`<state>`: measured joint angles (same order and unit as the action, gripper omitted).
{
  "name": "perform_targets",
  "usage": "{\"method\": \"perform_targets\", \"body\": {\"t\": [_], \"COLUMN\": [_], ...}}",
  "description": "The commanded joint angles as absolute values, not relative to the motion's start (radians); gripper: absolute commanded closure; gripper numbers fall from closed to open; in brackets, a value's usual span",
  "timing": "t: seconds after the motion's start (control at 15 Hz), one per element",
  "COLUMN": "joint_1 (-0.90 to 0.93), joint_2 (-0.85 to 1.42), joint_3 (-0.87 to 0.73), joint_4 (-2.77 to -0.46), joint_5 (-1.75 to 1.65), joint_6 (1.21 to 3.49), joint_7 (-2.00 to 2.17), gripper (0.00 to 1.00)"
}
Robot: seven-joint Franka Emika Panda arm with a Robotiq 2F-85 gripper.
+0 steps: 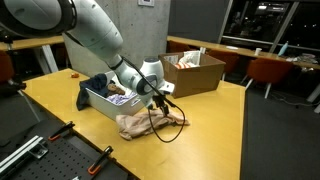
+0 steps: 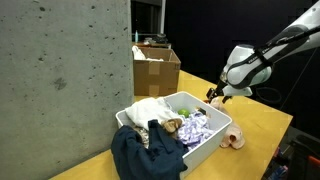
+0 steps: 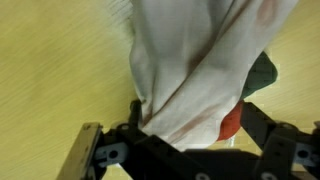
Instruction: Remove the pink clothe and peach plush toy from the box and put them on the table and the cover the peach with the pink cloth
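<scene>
The gripper grabs the pink cloth (image 1: pixel 145 123) by its bunched end beside the peach plush toy next, to draw the rest over and cover the toy.
The pink cloth (image 3: pixel 190 60) covers the middle of the wrist view and runs down between my gripper's (image 3: pixel 192 118) two spread fingers. The peach plush toy (image 3: pixel 232 122), orange-red with a green part, peeks out from under the cloth's right edge. In an exterior view the cloth (image 1: pixel 145 123) lies bunched on the table in front of the white box (image 1: pixel 100 100), with my gripper (image 1: pixel 160 94) just above it. In an exterior view a pink lump (image 2: pixel 233 138) lies on the table beside the box (image 2: pixel 205 135), below my gripper (image 2: pixel 215 96). The jaws look open around the cloth.
The white box holds several other clothes, and a dark blue garment (image 2: pixel 145 155) hangs over its near end. An open cardboard box (image 1: pixel 195 70) stands on the table behind. A concrete pillar (image 2: pixel 60 70) stands close to the table.
</scene>
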<state>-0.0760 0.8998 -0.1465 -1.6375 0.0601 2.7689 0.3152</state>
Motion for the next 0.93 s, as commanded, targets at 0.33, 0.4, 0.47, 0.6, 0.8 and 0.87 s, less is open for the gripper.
{"method": "perform_targets", "body": {"t": [0.33,0.4,0.47,0.6,0.8,0.87], "joint_1": [-0.089,-0.086,-0.086,-0.085,-0.069,-0.065], "joint_2": [0.967,0.96,0.956,0.951,0.932,0.929], "joint_3": [-0.148,-0.154,-0.158,-0.167,-0.194,-0.201], "joint_4": [-1.536,-1.546,-1.549,-1.549,-1.547,-1.539], "joint_5": [0.081,0.078,0.077,0.075,0.063,0.061], "joint_6": [2.745,2.75,2.748,2.744,2.734,2.73], "joint_7": [0.28,0.281,0.28,0.28,0.291,0.293], "gripper": [0.57,0.66,0.72,0.88,1.0,1.0]}}
